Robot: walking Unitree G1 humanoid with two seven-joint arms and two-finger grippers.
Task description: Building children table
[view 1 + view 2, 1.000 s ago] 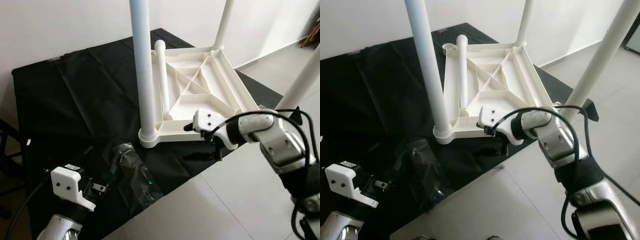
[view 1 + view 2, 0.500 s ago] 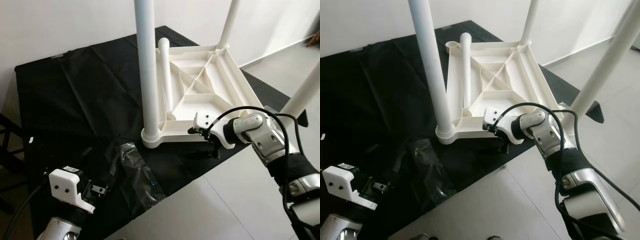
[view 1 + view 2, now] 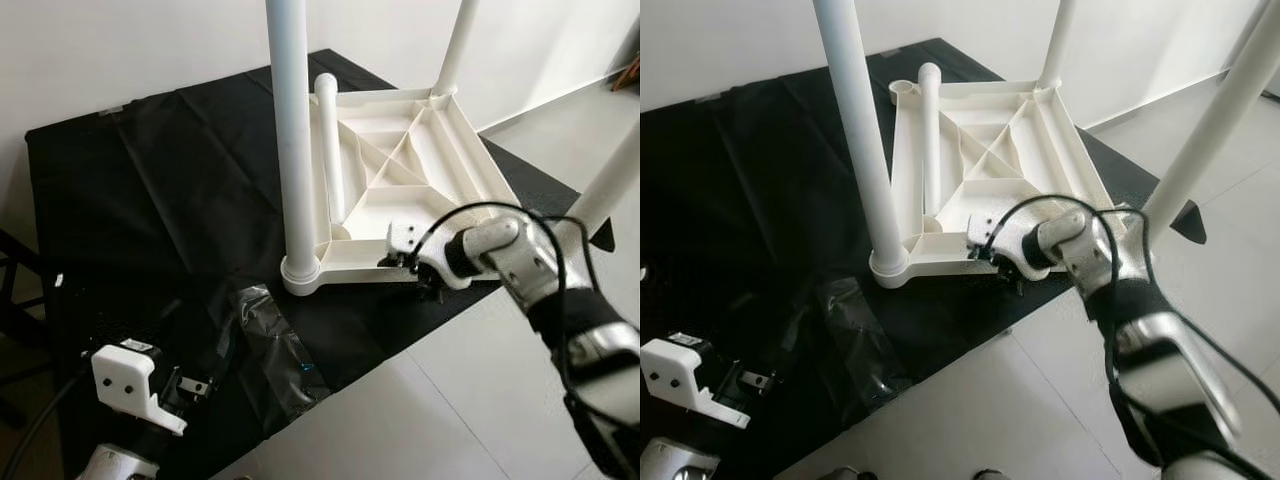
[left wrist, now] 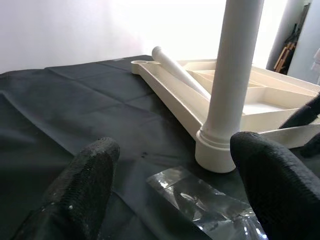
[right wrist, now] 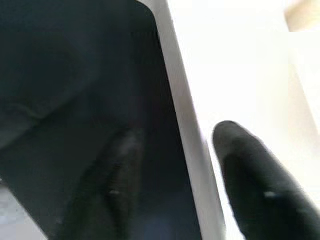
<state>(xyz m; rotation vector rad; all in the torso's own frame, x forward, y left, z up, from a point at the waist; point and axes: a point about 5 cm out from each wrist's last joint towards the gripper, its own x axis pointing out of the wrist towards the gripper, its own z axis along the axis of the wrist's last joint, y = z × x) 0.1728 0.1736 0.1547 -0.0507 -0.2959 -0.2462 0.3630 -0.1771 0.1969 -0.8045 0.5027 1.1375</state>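
The upturned tabletop is far wider than my right gripper's fingers can open. My right gripper should pinch the tabletop by its thin rim next.
The white tabletop lies upside down on a black cloth. One leg stands in its near left corner, another in the far corner, and a third rises at the right. A loose leg lies along the underside. My right gripper is at the tabletop's near rim, open, one finger on the white inner side and the other over the cloth. My left gripper hovers low over the cloth's front left, open and holding nothing.
A crumpled clear plastic wrapper lies on the cloth between my left gripper and the near left leg. Pale floor tiles run along the cloth's front edge. A white wall stands behind. A dark frame sits at the far left.
My right gripper has moved down to the tabletop's near rim and now straddles it. The left gripper has sunk a little lower in view.
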